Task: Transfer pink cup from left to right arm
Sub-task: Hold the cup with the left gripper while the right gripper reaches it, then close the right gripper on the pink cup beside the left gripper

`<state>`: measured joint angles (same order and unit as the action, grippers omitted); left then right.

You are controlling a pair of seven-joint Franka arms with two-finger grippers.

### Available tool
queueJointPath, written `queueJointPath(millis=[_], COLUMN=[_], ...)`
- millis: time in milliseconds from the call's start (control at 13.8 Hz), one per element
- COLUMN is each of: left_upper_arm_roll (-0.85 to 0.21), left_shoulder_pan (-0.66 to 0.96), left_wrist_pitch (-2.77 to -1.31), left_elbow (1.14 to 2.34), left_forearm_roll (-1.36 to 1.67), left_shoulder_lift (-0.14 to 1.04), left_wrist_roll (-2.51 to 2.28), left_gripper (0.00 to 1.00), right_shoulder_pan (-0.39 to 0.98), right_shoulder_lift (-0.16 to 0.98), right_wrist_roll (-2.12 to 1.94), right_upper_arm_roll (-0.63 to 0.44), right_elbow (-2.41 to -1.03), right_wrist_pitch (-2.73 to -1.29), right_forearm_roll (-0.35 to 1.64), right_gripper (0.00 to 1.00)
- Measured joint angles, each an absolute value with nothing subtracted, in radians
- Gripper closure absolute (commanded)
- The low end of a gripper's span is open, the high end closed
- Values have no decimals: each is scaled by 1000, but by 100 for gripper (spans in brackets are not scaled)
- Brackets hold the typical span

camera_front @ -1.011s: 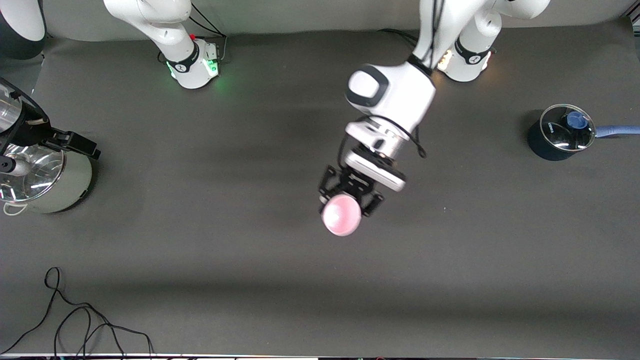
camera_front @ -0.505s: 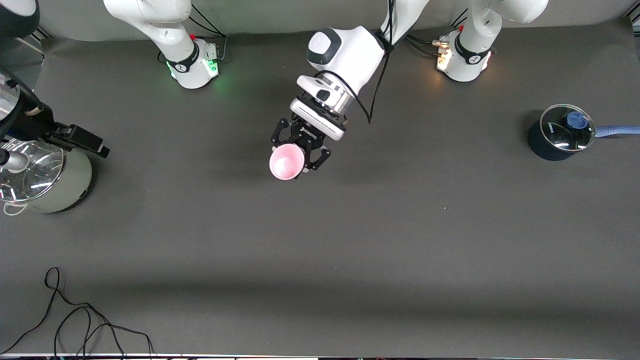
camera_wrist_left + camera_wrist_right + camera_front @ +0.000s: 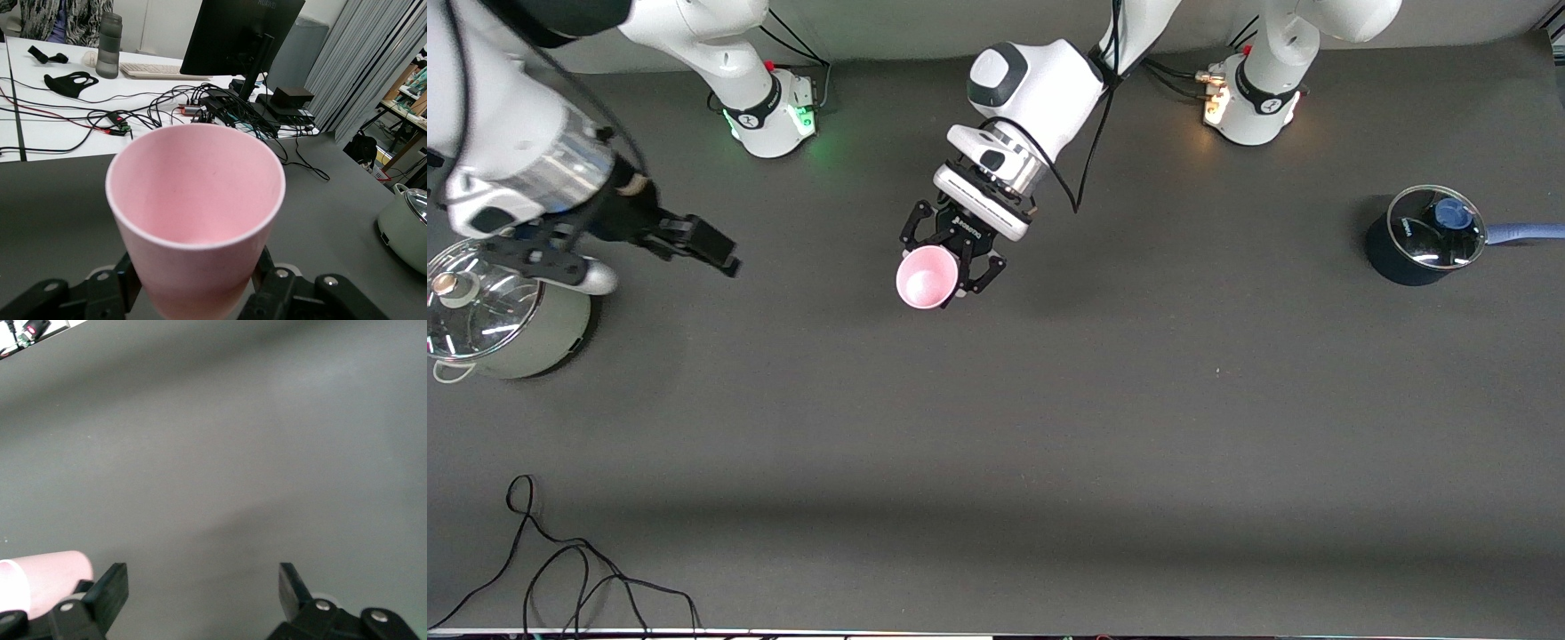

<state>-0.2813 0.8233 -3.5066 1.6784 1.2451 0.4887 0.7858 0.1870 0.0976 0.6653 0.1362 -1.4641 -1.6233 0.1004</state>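
Note:
My right gripper should next grab the pink cup by its exposed open rim, because my left gripper holds the lower body of the cup.
The pink cup is a small pale-pink tumbler held in the air over the middle of the table, upright, so its open mouth faces up to the front camera. My left gripper is shut on its lower body, with a black finger on each side. In the left wrist view the cup fills the middle between the fingers. My right gripper is open and empty, over the table beside the green pot, apart from the cup. The right wrist view shows its spread fingers over bare mat.
A pale-green pot with a glass lid stands at the right arm's end and also shows in the left wrist view. A dark blue saucepan with a lid stands at the left arm's end. A black cable lies near the front edge.
My left gripper carried the cup from mid-table toward the bases and the right arm's end, keeping its mouth toward the camera. My right arm swung out from over the green pot toward the cup.

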Motion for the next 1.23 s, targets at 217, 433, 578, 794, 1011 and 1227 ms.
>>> queueJointPath(millis=[217, 433, 578, 794, 1011, 1227], left_upper_arm_roll=[-281, -281, -281, -279, -273, -272], left_shoulder_pan=[824, 824, 825, 825, 825, 825], left_wrist_pitch=[-3507, -3507, -3507, -3507, -3507, -3507], left_elbow=[1678, 1678, 1678, 1678, 1678, 1678], left_forearm_roll=[1245, 1245, 1245, 1245, 1245, 1245], left_shoulder_lift=[489, 488, 488, 488, 488, 488], left_wrist_roll=[786, 786, 786, 786, 786, 786], left_gripper=[69, 69, 69, 69, 69, 69], right_shoulder_pan=[259, 342, 393, 432, 433, 433], right_shoulder_lift=[151, 203, 250, 309, 317, 317], right_wrist_roll=[777, 897, 950, 957, 956, 911], right_upper_arm_roll=[137, 137, 137, 138, 146, 153], right_elbow=[-1436, -1430, -1415, -1379, -1368, -1366], right_wrist_pitch=[-1695, -1793, -1822, -1829, -1786, -1716], right_forearm_roll=[100, 100, 100, 100, 115, 143], right_gripper=[0, 0, 0, 0, 0, 0])
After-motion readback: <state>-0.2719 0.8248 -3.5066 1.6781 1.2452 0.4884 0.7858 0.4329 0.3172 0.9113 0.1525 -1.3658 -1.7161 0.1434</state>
